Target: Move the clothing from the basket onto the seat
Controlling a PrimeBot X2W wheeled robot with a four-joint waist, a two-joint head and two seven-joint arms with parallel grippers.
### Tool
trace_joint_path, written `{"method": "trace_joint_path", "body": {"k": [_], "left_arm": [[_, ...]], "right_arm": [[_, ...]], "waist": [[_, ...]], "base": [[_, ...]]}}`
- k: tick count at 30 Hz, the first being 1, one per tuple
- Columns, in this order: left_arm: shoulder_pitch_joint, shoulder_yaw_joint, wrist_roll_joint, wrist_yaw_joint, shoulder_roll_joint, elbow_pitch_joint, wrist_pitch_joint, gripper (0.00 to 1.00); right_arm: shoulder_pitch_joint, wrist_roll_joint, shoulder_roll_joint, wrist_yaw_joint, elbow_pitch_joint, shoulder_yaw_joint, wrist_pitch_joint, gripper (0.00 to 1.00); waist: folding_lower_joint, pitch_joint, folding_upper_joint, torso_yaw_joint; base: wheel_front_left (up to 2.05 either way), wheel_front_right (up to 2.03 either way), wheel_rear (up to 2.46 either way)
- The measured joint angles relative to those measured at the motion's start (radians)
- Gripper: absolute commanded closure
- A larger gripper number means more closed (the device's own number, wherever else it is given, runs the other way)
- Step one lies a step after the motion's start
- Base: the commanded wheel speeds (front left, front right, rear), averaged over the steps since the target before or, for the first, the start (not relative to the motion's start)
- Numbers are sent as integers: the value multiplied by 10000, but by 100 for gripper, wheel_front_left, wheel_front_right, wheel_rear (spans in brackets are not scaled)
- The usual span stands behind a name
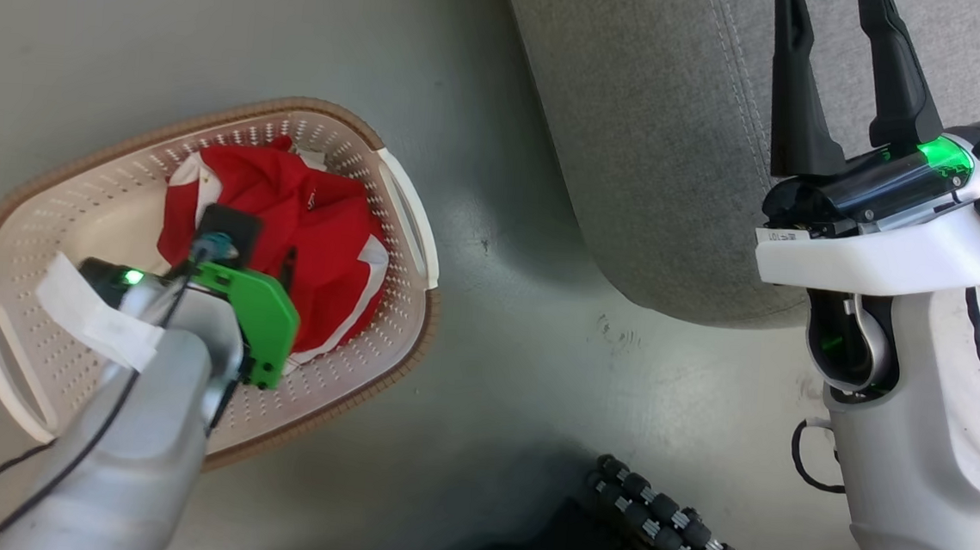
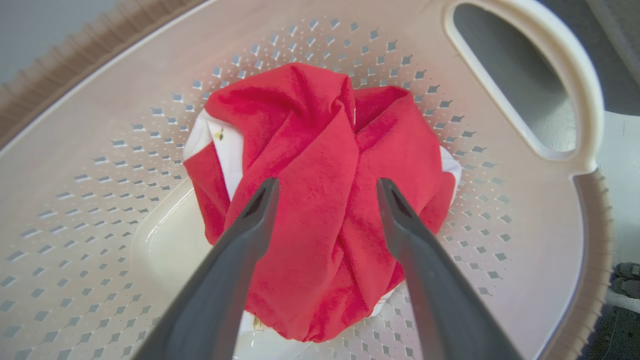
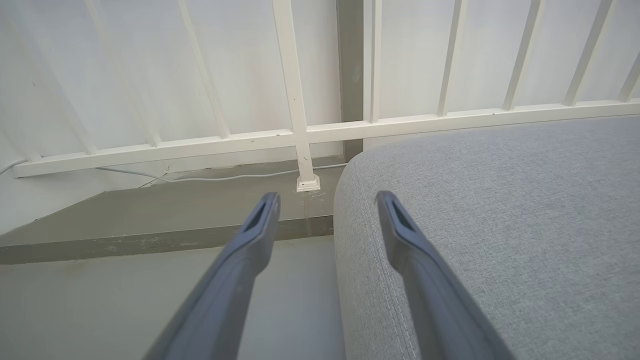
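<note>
My left gripper will grab the red clothing's (image 1: 311,237) middle folds next. It will do so to move the clothing onto the grey seat (image 1: 663,140).
The red clothing (image 1: 311,237) with white panels lies bunched in the cream basket (image 1: 63,219) with a brown rim, on the floor at the left. My left gripper (image 2: 327,187) hangs open just above the clothing (image 2: 310,200), its two fingers spread over the red folds and holding nothing. In the head view that arm's wrist hides its fingers. The grey seat (image 1: 663,140) fills the upper right. My right gripper (image 1: 837,2) stands open over the seat (image 3: 500,220), near its edge, with nothing between its fingers.
A grey floor (image 1: 519,355) lies between basket and seat. The basket's white handle (image 2: 575,90) is at the upper right of the left wrist view. A white railing (image 3: 300,135) and a wall stand behind the seat. My base's black roller wheel (image 1: 679,530) shows at the bottom.
</note>
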Motion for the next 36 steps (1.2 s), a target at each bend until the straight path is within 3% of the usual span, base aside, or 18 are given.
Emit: {"method": "trace_joint_path", "body": {"k": [5,23,24,25,26,36], "left_arm": [[-337,259,2,316,188,460,12,0],[-895,410,-221,571,63,2080,802,0],[-930,430,-244,573,46,2148,800,15],[-957,437,-242,573,36,2188,802,69],[-983,435,-242,575,27,2238,840,100],[-1190,341,-240,577,-102,2571,800,100]], "right_arm": [[-35,0,33,0,-111,56,0,0],[-132,63,109,0,-242,67,-2,0],[-145,63,109,2,-242,67,-2,0],[-156,63,109,2,-242,73,-2,0],[-162,63,109,2,-242,81,-2,0],[-165,63,111,2,-203,98,-2,0]], "waist": [[0,302,0,-126],[0,699,0,-252],[0,695,0,-243],[0,691,0,-236],[0,685,0,-228],[0,520,0,-178]], "base": [[0,0,0],[0,0,0],[0,0,0],[0,0,0],[0,0,0],[0,0,0]]}}
